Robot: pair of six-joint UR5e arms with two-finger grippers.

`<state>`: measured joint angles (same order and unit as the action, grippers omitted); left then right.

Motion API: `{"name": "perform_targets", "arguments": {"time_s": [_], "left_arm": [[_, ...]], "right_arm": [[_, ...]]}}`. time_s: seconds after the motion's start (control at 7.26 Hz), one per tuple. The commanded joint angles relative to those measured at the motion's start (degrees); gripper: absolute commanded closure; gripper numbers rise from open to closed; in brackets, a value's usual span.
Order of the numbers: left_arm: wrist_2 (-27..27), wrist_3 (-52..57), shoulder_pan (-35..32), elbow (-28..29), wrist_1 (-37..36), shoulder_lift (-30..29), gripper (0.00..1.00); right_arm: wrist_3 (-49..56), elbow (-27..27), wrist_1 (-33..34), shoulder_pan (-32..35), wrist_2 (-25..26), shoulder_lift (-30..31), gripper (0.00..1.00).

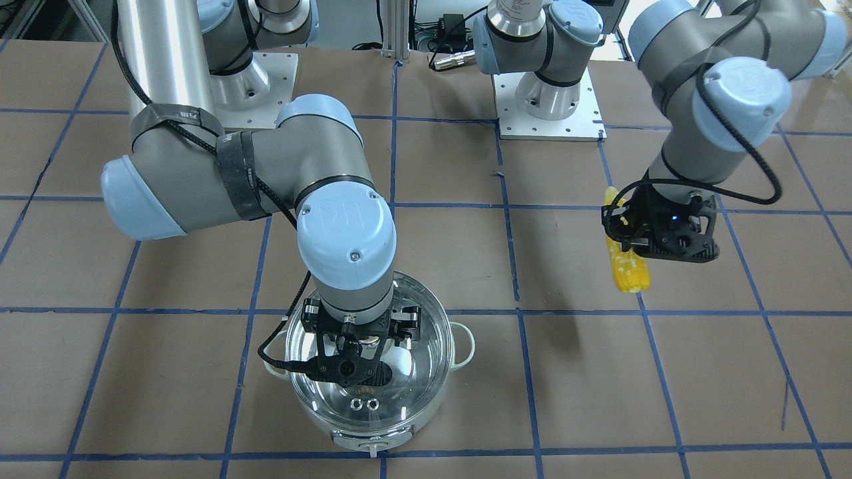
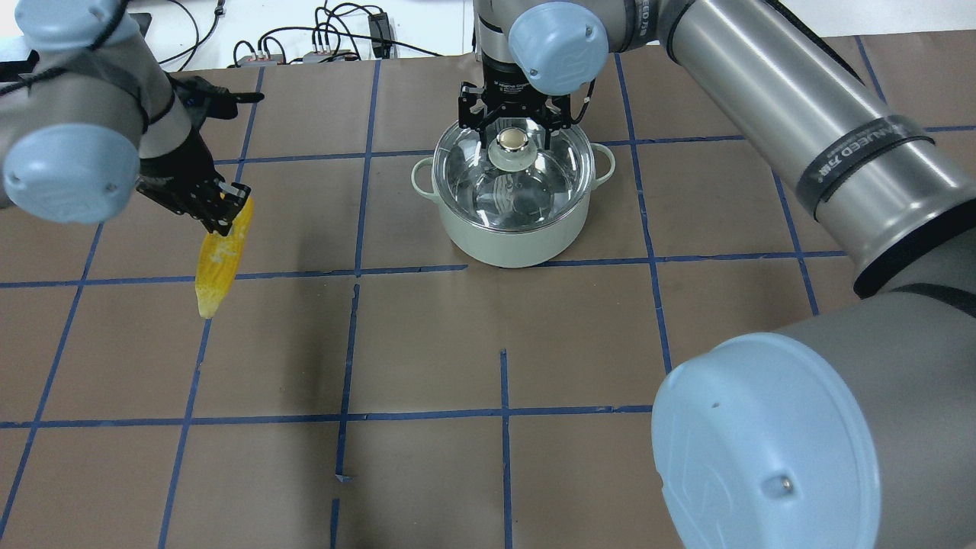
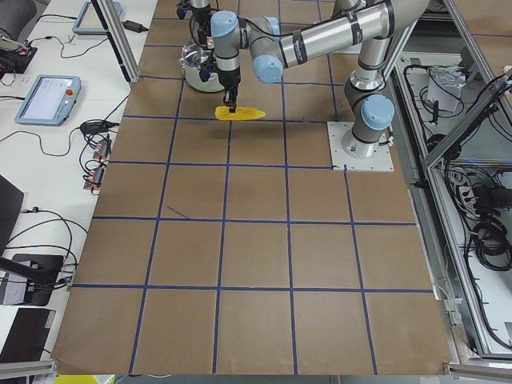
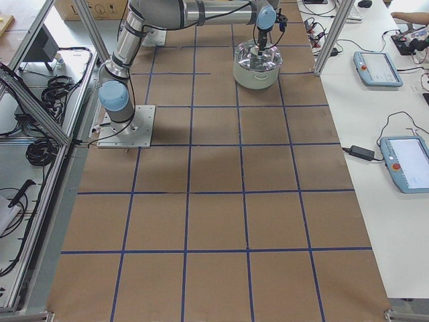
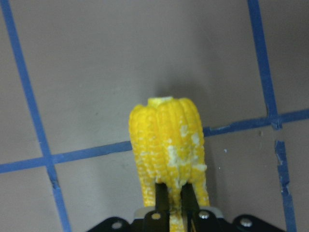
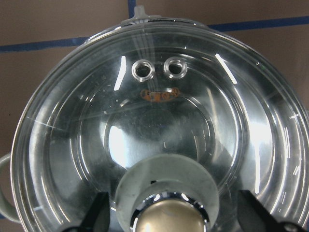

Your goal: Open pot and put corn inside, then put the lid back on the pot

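Next, my right gripper grabs the glass lid by the cream ball knob [image 6: 169, 217], since the lid spreads wider than my fingers open.
The pot [image 2: 511, 240] stands at the far middle of the table, its clear glass lid [image 2: 518, 187] seated on it. My right gripper [image 2: 512, 126] is open just above the lid. Its fingers [image 6: 99, 215] stand on either side of the cream ball knob [image 6: 169, 217] without closing on it. The pot also shows in the front view [image 1: 462, 346] under that wrist. My left gripper [image 2: 213, 210] is shut on the thick end of the yellow corn [image 2: 216, 263] and holds it above the table, left of the pot. The corn shows in the lower middle of the left wrist view [image 5: 169, 145].
Brown paper with a blue tape grid covers the table. The two arm base plates [image 1: 549, 100] sit at the robot's edge, with cables behind them. Tablets [image 4: 379, 67] lie on the white bench along the table's edge opposite the arm bases.
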<state>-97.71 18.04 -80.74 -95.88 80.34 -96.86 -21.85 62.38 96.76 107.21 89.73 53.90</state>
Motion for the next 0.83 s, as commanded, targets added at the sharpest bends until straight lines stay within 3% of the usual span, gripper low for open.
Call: {"name": "perform_targets", "arguments": {"time_s": [0.0,0.14,0.28,0.69], "left_arm": [[-0.29,-2.12,-0.30,8.50,12.35,0.53,0.93],[-0.03,-2.31,-0.56,9.04,12.82,0.45,0.93],[0.32,-2.31,-0.74,9.14,12.74,0.36,0.94],[0.85,-3.01,-1.26,8.70,12.21,-0.08,0.95]], "right_arm": [[-0.03,-0.42,-0.60,0.02,0.09,0.24,0.41],[-0.03,-0.42,-0.60,0.01,0.26,0.24,0.46],[-0.03,-0.51,-0.60,0.01,0.00,0.33,0.59],[0.06,-2.86,-1.12,-0.34,0.26,1.38,0.65]]}}
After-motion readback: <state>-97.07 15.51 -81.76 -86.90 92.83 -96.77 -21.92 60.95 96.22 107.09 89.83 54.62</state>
